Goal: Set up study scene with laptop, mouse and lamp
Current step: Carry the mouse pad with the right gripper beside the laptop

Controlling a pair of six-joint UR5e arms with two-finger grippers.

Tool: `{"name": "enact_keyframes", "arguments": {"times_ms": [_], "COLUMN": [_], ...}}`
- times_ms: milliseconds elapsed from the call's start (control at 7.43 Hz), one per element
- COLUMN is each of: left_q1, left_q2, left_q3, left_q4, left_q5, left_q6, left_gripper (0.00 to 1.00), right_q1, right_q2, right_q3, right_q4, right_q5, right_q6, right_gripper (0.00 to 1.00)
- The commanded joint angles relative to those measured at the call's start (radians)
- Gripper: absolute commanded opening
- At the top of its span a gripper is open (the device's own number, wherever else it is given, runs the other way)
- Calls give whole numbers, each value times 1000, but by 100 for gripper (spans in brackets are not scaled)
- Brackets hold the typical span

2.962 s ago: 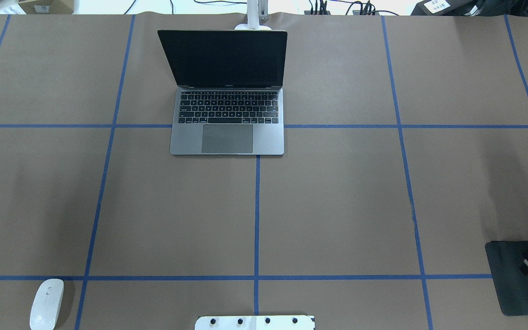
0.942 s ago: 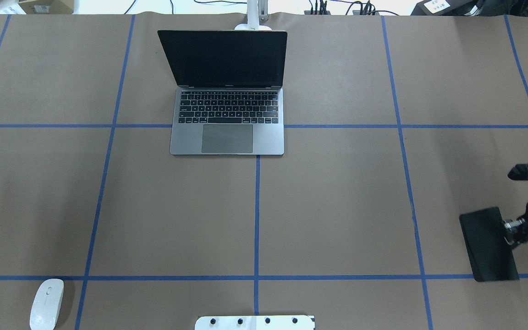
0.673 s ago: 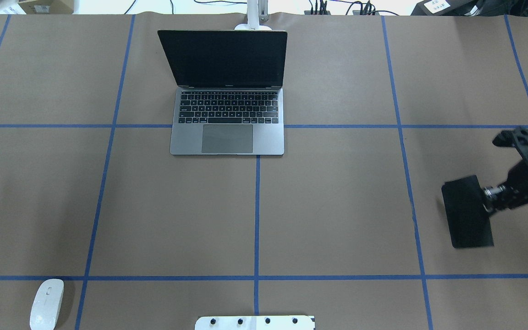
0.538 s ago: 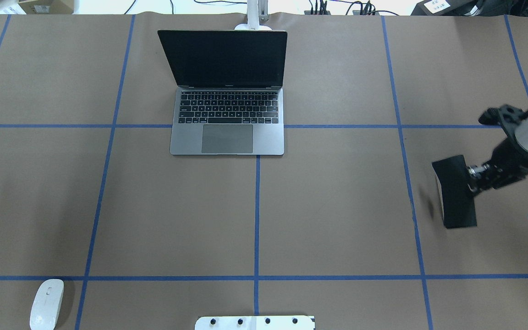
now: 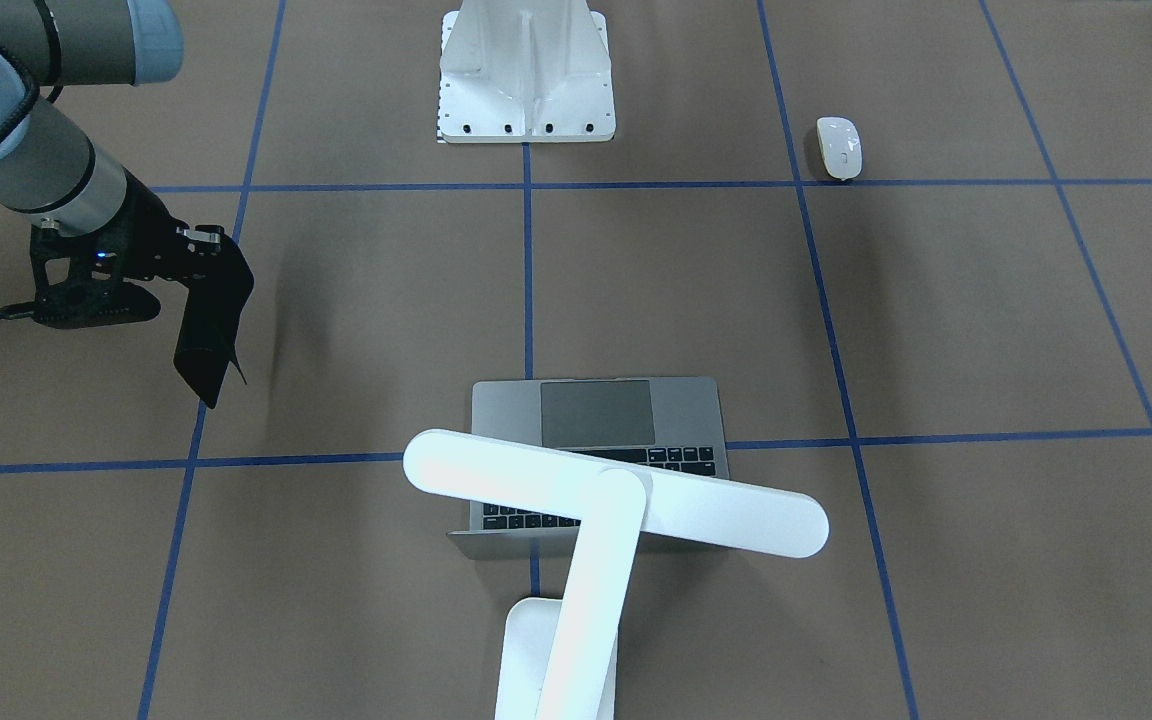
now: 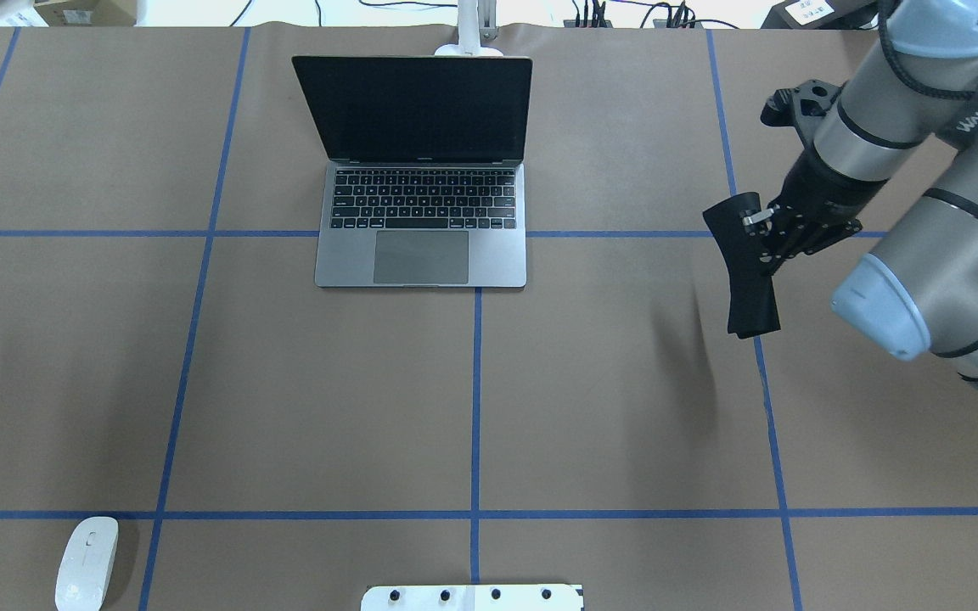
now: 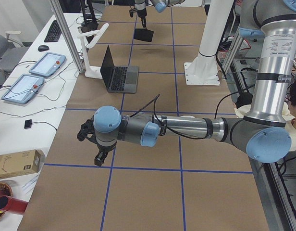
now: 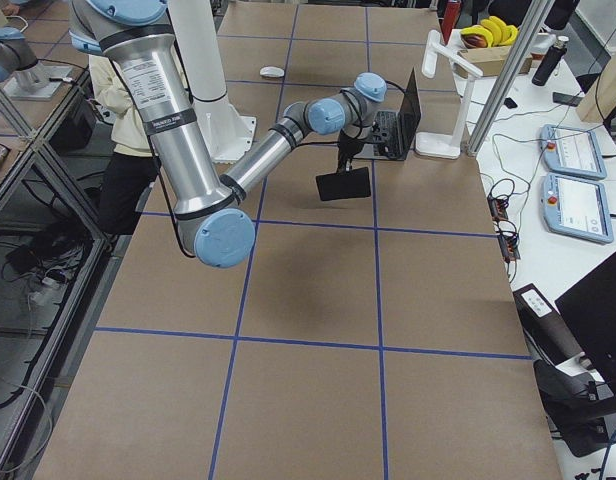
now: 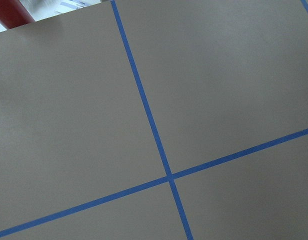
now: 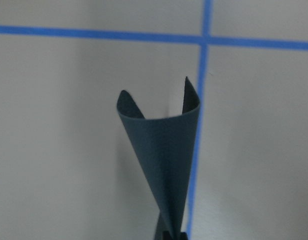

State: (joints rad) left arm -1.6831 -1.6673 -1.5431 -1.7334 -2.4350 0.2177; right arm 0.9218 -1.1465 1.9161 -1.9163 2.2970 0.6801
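I need to keep holding the black mat with my right gripper and should move it about 10 cm across, toward the laptop, before letting go, because its lower edge [image 5: 206, 386] still hangs over the table, far from the laptop.
The open grey laptop [image 6: 421, 255] sits at the back middle of the table. The white lamp [image 5: 616, 495] stands behind it, its bar head over the keyboard. The white mouse [image 6: 87, 563] lies at the near left. My right gripper [image 6: 765, 242] is shut on a black mat [image 6: 744, 271] and holds it in the air, right of the laptop. The mat hangs curled, as the right wrist view [image 10: 164, 150] shows. My left gripper [image 7: 100, 158] shows only in the exterior left view, over bare table at the left end. I cannot tell whether it is open or shut.
The white ribbed pedestal [image 5: 526, 70] stands at the near middle edge. Blue tape lines divide the brown table cover [image 6: 625, 407]. The left wrist view shows a tape crossing [image 9: 169, 176].
My right gripper has carried the black mat from the table's near right edge forward and left, but a wide gap still separates it from the laptop. The mat now hangs curled. Laptop and mouse have not moved.
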Motion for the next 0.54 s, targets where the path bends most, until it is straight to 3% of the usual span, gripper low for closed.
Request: {"name": "enact_keyframes", "arguments": {"times_ms": [0,269,404], "left_q1": [-4,-6,-15], "left_q2": [1,1,1], "left_q3": [-2,-5,-6], "left_q4": [0,-2,-2], "left_q5": [-1,-1,-1], "left_q6": [0,0,2], "left_gripper": [100,100,100], "right_q1": [-23,-67,-81], "right_q2": [130,174,174], "right_q3": [-58,-94,-133], "right_q4": [-18,35,137], "right_q5": [-13,-56,-65], "right_q6": [80,174,238], "right_gripper": [0,0,0]}}
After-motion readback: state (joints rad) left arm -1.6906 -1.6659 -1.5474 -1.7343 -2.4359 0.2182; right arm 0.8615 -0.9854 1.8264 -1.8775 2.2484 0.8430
